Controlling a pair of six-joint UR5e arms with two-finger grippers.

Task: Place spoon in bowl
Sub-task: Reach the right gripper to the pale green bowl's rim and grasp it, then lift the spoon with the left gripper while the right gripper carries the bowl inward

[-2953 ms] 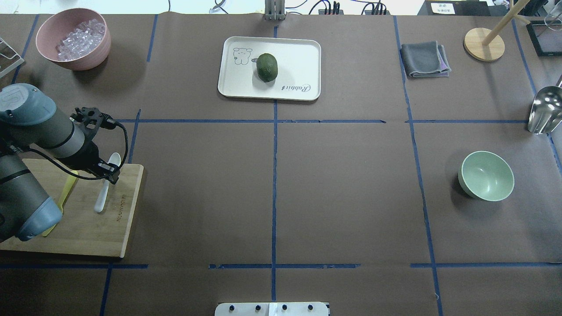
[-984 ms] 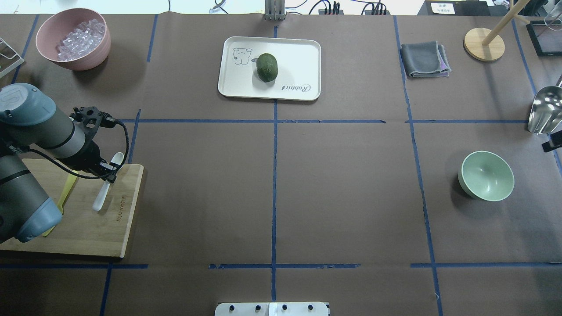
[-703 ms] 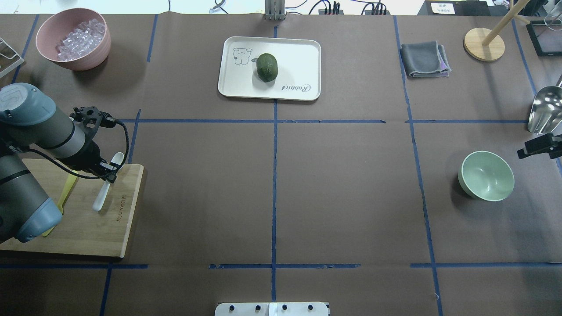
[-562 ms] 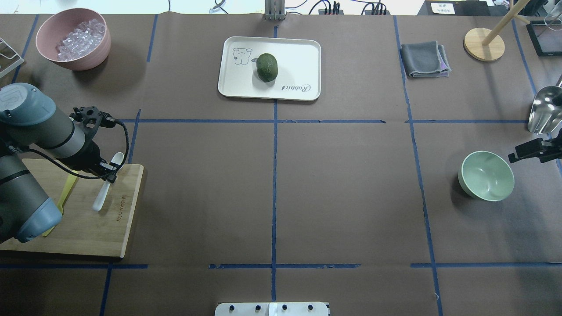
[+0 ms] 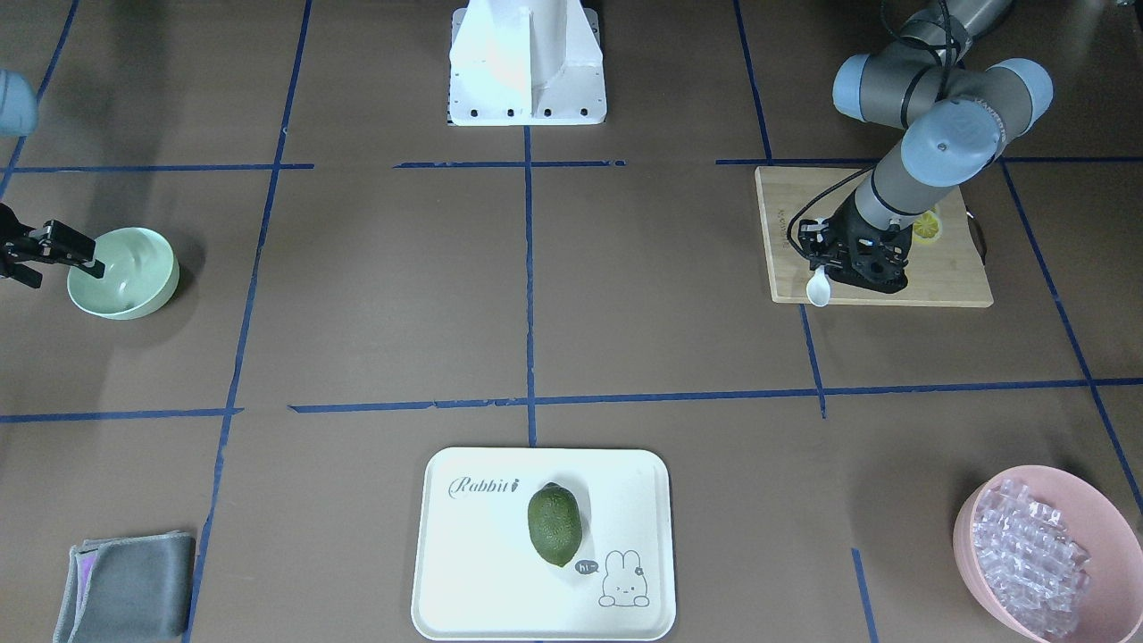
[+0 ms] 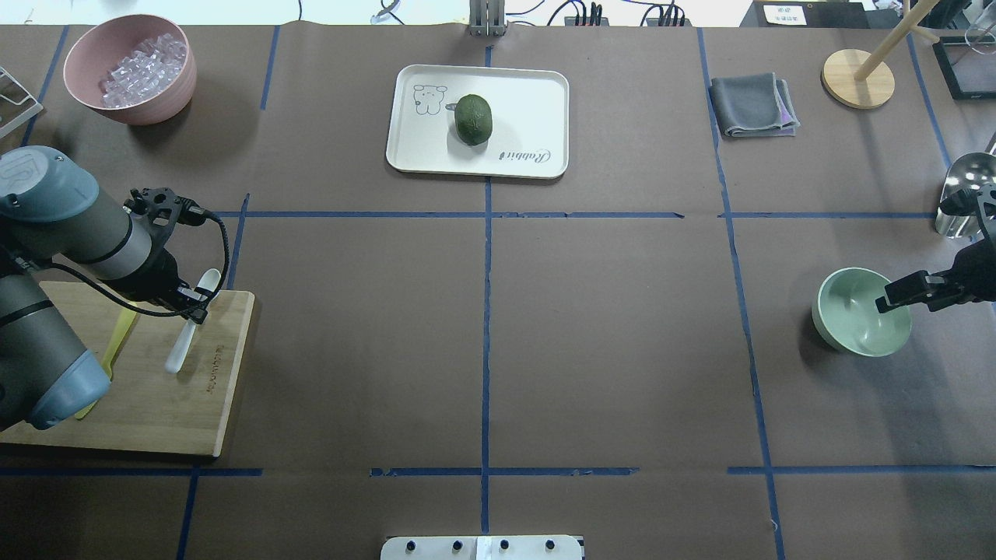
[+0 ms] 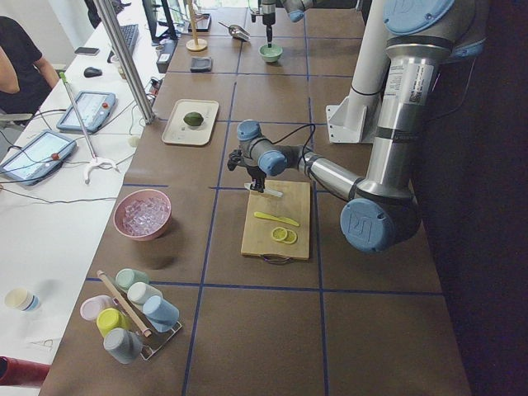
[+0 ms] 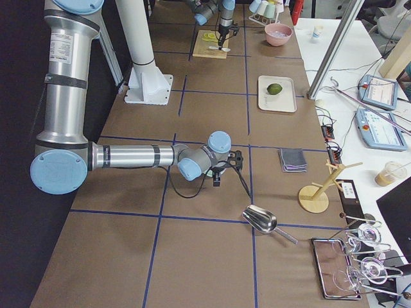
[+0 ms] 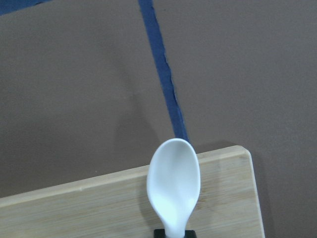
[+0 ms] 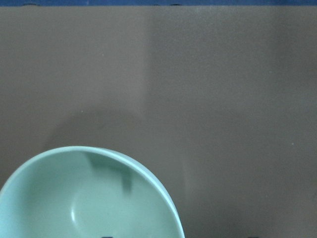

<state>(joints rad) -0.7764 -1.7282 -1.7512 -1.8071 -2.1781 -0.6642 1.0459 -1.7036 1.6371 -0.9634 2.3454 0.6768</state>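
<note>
The right gripper grabs the mint-green bowl by its rim [image 5: 95, 245] next, to bring the bowl to where it is ready for placing the white spoon [image 5: 819, 288] in it.
The white spoon [image 6: 178, 354] is in my left gripper [image 6: 192, 305], shut on its handle over the wooden cutting board [image 6: 156, 412]. The scoop [image 9: 173, 181] sticks out past the board's far corner, just above it. It also shows in the front view [image 5: 818, 289]. The mint-green bowl [image 6: 852, 330] stands upright at the right side, far from the spoon. My right gripper [image 6: 896, 299] is open and empty, low over the bowl's right rim [image 5: 134, 308]. The right wrist view looks down on the empty bowl [image 10: 89, 198].
A yellow-green knife [image 6: 117, 342] and two lemon slices [image 5: 926, 226] lie on the board. A pink bowl of clear pieces [image 6: 131, 68] stands far left, a white tray [image 6: 529, 97] with a green fruit far centre, a grey cloth [image 6: 753, 105], a wooden stand [image 6: 857, 78] and a metal scoop [image 6: 965, 179] right.
My right arm has come in from the right edge and moved left to the bowl's rim. My left gripper has closed on the spoon and risen slightly.
</note>
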